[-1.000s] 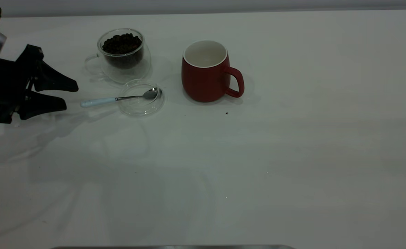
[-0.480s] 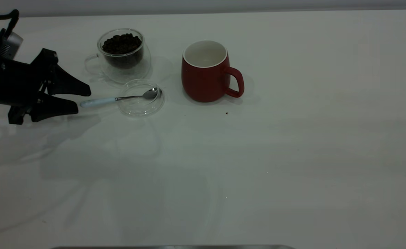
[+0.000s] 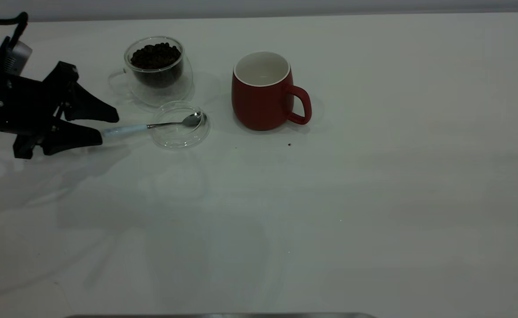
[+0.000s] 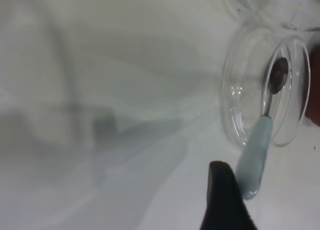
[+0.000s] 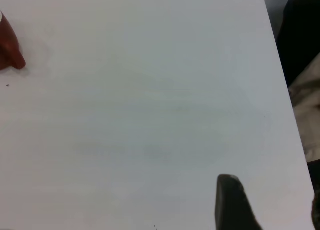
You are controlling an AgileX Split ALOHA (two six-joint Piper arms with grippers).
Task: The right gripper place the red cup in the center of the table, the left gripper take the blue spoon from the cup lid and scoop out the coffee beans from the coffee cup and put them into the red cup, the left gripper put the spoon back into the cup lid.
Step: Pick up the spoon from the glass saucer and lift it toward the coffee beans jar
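Note:
My left gripper grabs the spoon by its blue handle (image 3: 124, 130) next, which leaves the spoon's bowl (image 3: 192, 119) free to scoop the coffee beans.
The red cup (image 3: 263, 95) stands upright and empty near the table's middle, handle to the right; its edge shows in the right wrist view (image 5: 7, 44). The glass coffee cup (image 3: 157, 73) holds coffee beans (image 3: 155, 55). The blue-handled spoon (image 3: 128, 129) lies with its bowl in the clear cup lid (image 3: 180, 134) and its handle sticking out left. My left gripper (image 3: 109, 126) is open, low over the table, its tips on either side of the handle's end. In the left wrist view one finger (image 4: 222, 200) sits beside the handle (image 4: 255, 160). My right gripper (image 5: 272, 205) is open and empty, out of the exterior view.
A stray coffee bean (image 3: 289, 144) lies in front of the red cup. The table's right edge (image 5: 280, 79) shows in the right wrist view, with dark things beyond it. White tabletop (image 3: 329, 212) stretches in front and to the right.
My left gripper has moved right, towards the spoon, until its open tips flank the handle's end. The spoon, the lid and both cups have not moved.

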